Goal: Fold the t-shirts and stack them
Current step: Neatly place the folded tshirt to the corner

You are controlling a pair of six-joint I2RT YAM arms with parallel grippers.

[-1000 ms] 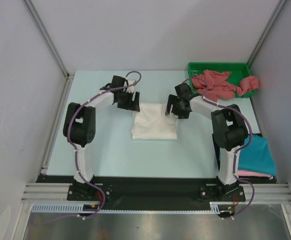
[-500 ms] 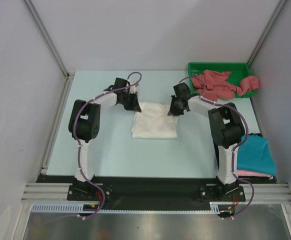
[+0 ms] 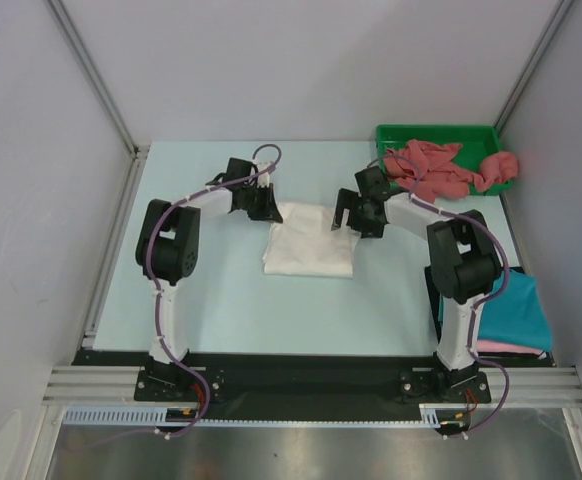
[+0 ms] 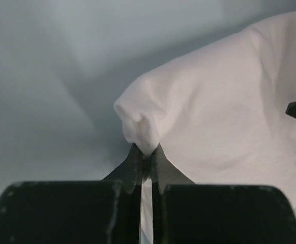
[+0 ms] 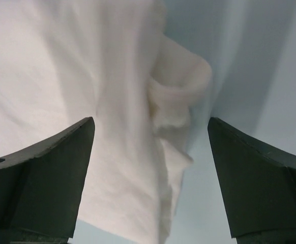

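The fold is below my open fingers, and a shadow shows beyond, so it isn't time to close yet: my right gripper needs to lower first, then close on the fold.
A folded white t-shirt (image 3: 309,246) lies mid-table. My left gripper (image 3: 268,208) is at its far left corner, shut on a pinched bump of that white t-shirt (image 4: 224,122); the closed tips of the left gripper (image 4: 146,151) hold the cloth. At the far right corner my right gripper (image 3: 346,215) is open. In the right wrist view the right gripper (image 5: 150,122) straddles a rumpled fold of the white t-shirt (image 5: 87,76), its fingers (image 5: 61,162) clear of the cloth. Several dusty red t-shirts (image 3: 441,172) are heaped in the tray.
The green tray (image 3: 436,131) stands at the back right, with red cloth spilling over its right end. A teal t-shirt (image 3: 511,308) lies on a pink one (image 3: 516,349) at the near right, beside the right arm's base. Grey walls close in on both sides.
The left gripper closed on the shirt's far left corner and still holds it. The right gripper closed on the far right corner, then opened again and let the cloth go.
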